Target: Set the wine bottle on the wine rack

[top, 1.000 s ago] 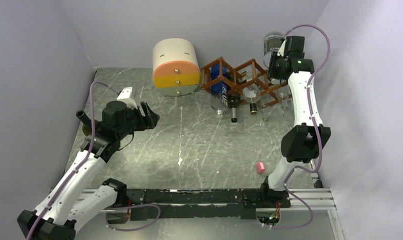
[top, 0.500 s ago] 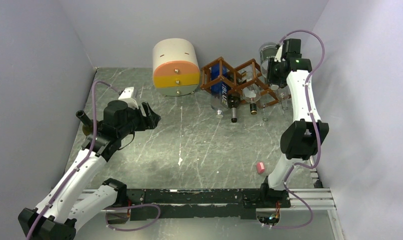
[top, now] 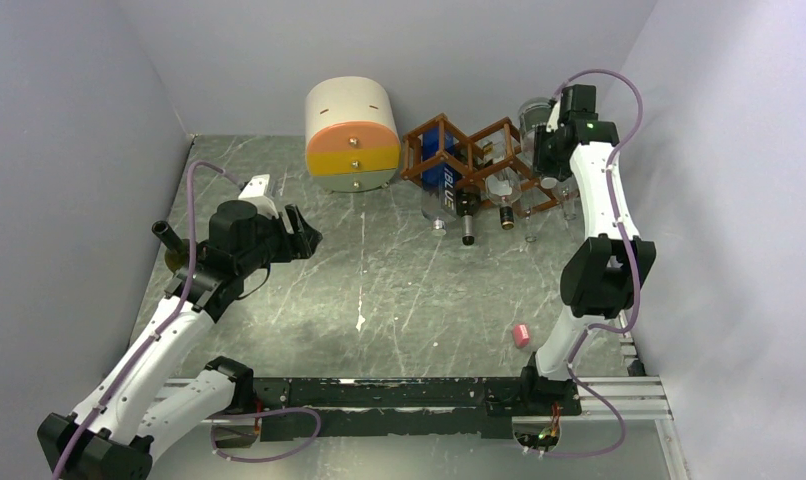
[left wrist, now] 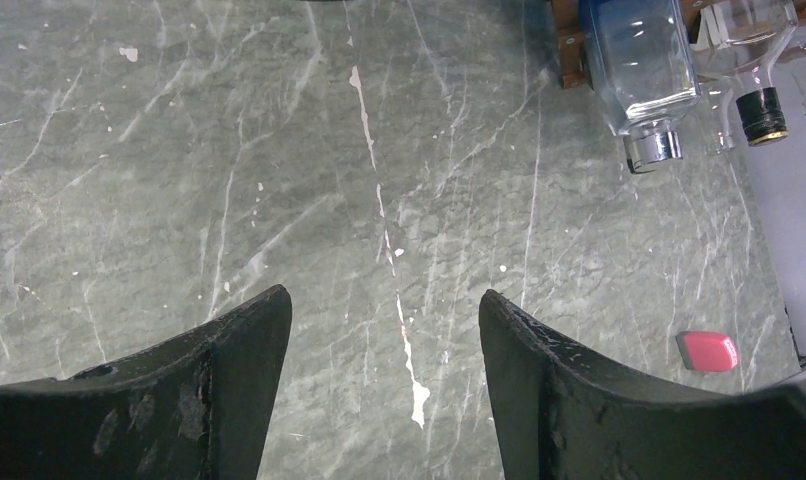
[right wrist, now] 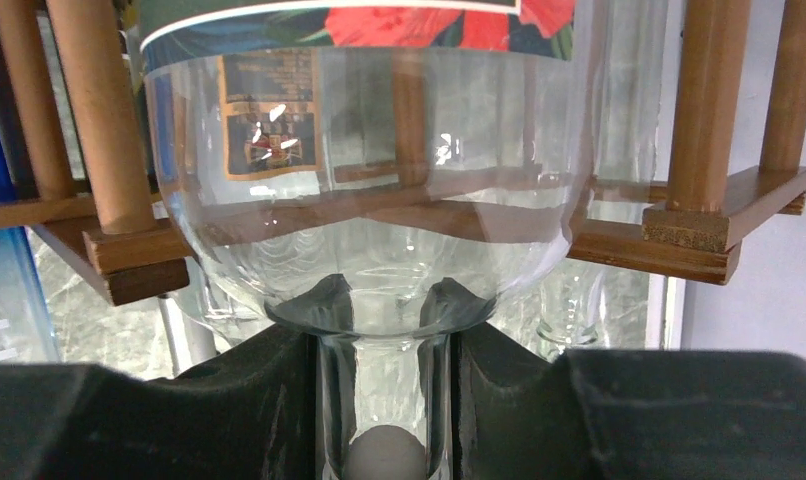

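My right gripper should open now. The clear bottle would stay on the rack, because its body is between the rack's uprights and its upper part is over the rack's front bar.
My right gripper (right wrist: 384,385) is shut on the neck of a clear wine bottle (right wrist: 369,200) with a red flowered label. It holds the bottle (top: 535,118) at the upper right end of the reddish-brown wooden wine rack (top: 499,150), whose bars (right wrist: 679,230) show behind the glass. The rack holds a blue-labelled bottle (top: 441,175) and two more bottles with necks pointing forward. My left gripper (top: 301,232) is open and empty over the table at the left; its view shows only floor between its fingers (left wrist: 384,330).
A cream-and-orange drawer cabinet (top: 351,135) stands left of the rack. A small pink block (top: 521,335) lies on the marble table near the right arm's base; it also shows in the left wrist view (left wrist: 707,351). A dark bottle (top: 169,240) stands by the left arm.
My right gripper has lowered the clear bottle toward the rack's right end. The left arm has barely moved.
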Tool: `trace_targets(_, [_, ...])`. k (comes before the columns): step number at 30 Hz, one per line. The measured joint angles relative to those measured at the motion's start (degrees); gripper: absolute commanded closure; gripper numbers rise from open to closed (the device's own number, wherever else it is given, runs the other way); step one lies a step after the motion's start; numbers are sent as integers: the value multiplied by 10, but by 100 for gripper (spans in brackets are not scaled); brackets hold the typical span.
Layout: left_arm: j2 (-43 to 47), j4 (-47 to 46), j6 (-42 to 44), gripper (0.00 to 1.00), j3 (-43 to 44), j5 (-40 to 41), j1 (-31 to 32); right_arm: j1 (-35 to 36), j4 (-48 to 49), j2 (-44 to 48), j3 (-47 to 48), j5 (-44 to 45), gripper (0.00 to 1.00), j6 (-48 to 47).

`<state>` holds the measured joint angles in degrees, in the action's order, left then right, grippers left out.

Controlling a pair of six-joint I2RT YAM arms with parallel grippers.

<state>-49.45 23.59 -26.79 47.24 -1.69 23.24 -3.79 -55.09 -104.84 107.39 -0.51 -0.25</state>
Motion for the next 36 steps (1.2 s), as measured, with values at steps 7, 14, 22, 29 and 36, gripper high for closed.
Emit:
trace_targets(7, [-1,0,1,27,0,-1,0,5,9,0,-9,26,48,-1])
trace_targets(14, [-1,0,3,27,0,-1,0,7,51,9,-11,46,30,-3])
trace_targets(22, [-3,0,5,27,0,-1,0,9,91,56,-38,48,27,-2])
trace_targets(29, [-4,0,5,26,0,-1,0,9,115,89,-45,53,26,0])
trace_targets(36, [-4,0,5,27,0,-1,0,9,128,98,-111,78,28,11])
